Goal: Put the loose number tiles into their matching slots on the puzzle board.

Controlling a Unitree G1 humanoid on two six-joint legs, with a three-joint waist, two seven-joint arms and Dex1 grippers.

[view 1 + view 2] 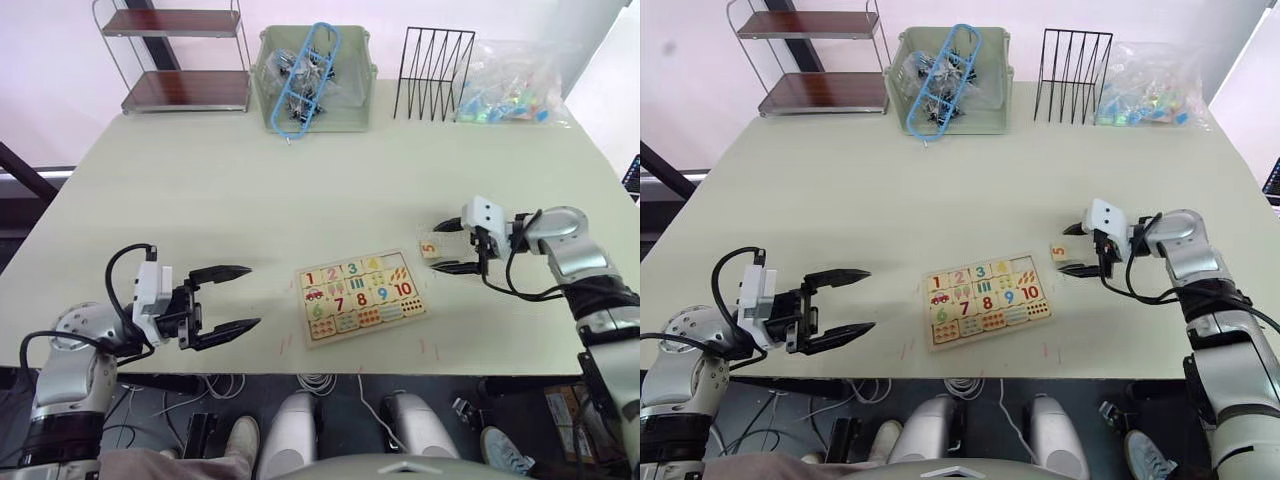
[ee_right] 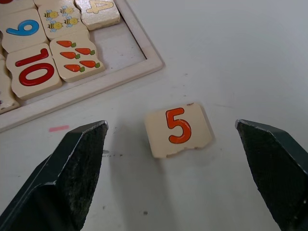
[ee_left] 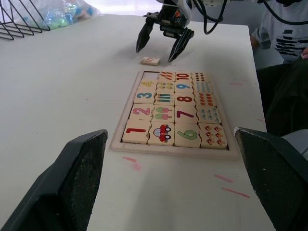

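Note:
My right gripper grabs the 5 tile by its edges next, so its printed side stays free to lie upward in the bare slot [image 1: 396,259] [image 2: 118,48].
The puzzle board [image 1: 360,297] lies near the table's front edge, midway between my arms. Tiles 1 to 4 sit in its far row, and the slot [image 2: 120,45] at that row's right end is bare wood. One loose number tile, an orange 5 [image 2: 178,127], lies flat on the table just right of the board. My right gripper [image 1: 449,247] is open and low over the table, a finger on each side of the 5 tile [image 1: 429,246] without touching it. To the left of the board, my left gripper [image 1: 253,296] is open, empty and pointing at it.
Along the far edge stand a wire shelf [image 1: 180,55], a green bin [image 1: 350,115] of clips, a black wire rack [image 1: 432,60] and a clear bag [image 1: 510,85] of coloured bits. The table's front edge [image 1: 330,372] runs close in front of the board.

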